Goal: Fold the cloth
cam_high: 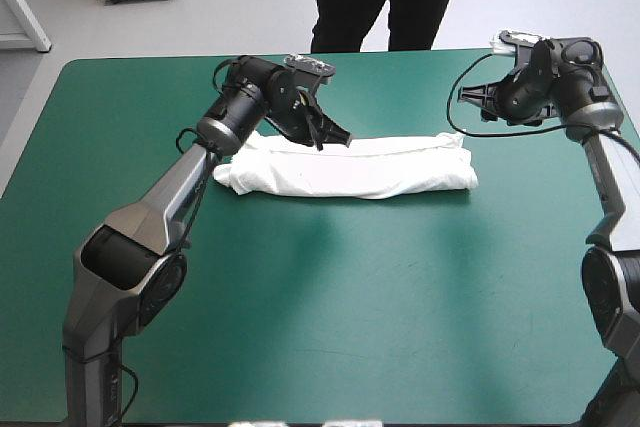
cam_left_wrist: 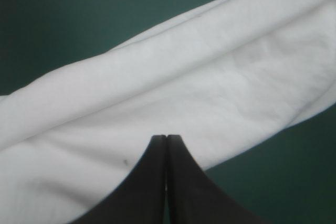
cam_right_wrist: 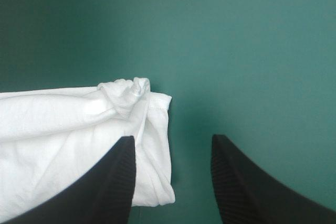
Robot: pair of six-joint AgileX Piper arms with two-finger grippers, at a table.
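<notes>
The T-shirt's folds stand up at its bunched end (cam_high: 458,157) while the long band (cam_high: 350,169) lies flat, so the robot's right gripper should next grab the T-shirt there to fold it.
The white T-shirt (cam_high: 350,167) lies as a long folded band across the far middle of the table. My left gripper (cam_high: 336,137) hovers over the band's far edge, left of its middle. In the left wrist view the left gripper (cam_left_wrist: 166,138) is shut in a pointed arch, and the T-shirt (cam_left_wrist: 173,82) lies spread beneath it with no cloth between the fingers. My right gripper (cam_high: 468,97) hangs beyond the band's right end. In the right wrist view the right gripper (cam_right_wrist: 173,145) stands open, and the bunched end of the T-shirt (cam_right_wrist: 79,129) lies ahead of and under one finger.
The teal-green cover (cam_high: 330,307) stretches wide between the T-shirt and the table's near edge. The table's far edge (cam_high: 400,51) runs close behind both grippers.
</notes>
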